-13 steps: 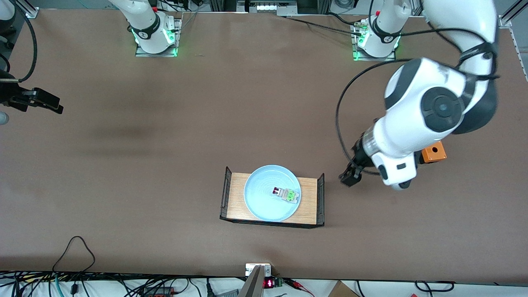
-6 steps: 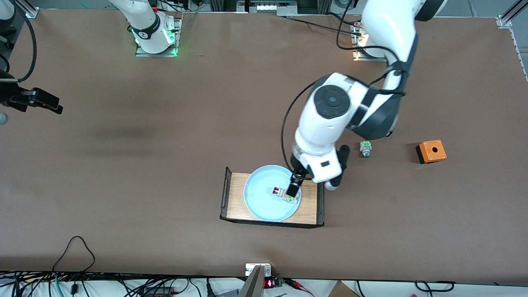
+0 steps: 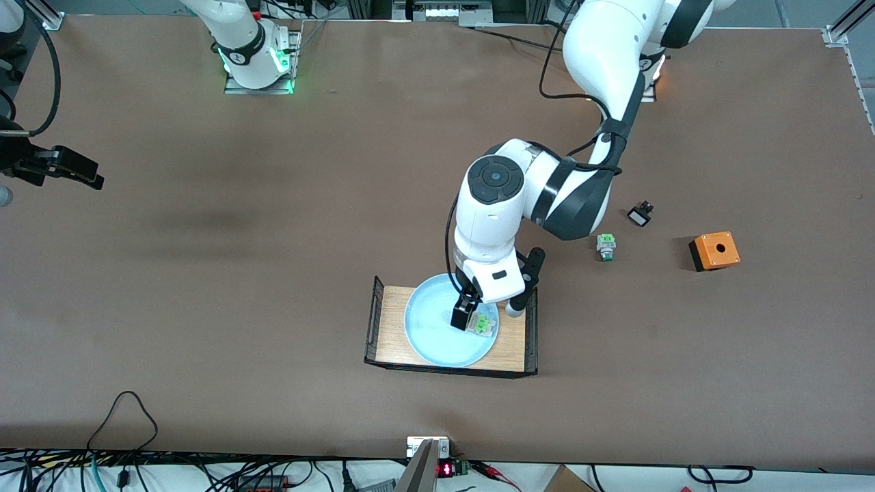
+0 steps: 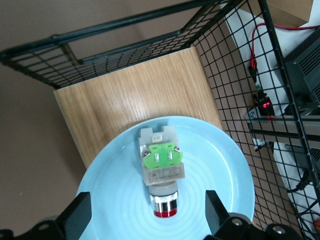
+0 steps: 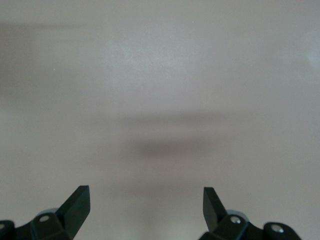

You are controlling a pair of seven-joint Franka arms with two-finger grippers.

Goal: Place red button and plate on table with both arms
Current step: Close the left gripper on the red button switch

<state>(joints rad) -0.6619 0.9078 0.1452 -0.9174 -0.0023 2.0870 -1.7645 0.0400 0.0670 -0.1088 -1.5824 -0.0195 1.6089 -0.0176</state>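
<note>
I should grab the red button (image 4: 161, 172) by the sides of its switch block, the part with the green piece, with my left gripper next. Then I can place it on the tabletop.
The light blue plate (image 3: 427, 331) rests on a small wooden tray on the brown table (image 3: 239, 287). On the plate lies the red button (image 3: 483, 326), on its side; only its green block shows in the front view. In the left wrist view the red button (image 4: 161, 172) lies on the plate (image 4: 110, 195) with its red cap pointing toward the camera. My left gripper (image 3: 463, 317) hovers open just above it, and its fingers (image 4: 79, 216) stand either side of the cap without touching. My right gripper (image 3: 87, 176) waits open over bare table at the right arm's end, also open in its wrist view (image 5: 145, 200).
The wooden tray (image 3: 389, 328) has black wire mesh ends. Toward the left arm's end lie a green-and-silver button (image 3: 606, 246), a small black part (image 3: 640, 216) and an orange box (image 3: 714, 251) with a hole. Cables run along the table edge nearest the front camera.
My left arm has swung from beside the orange box across to the tray and brought its open gripper down over the red button. The right arm has not moved.
</note>
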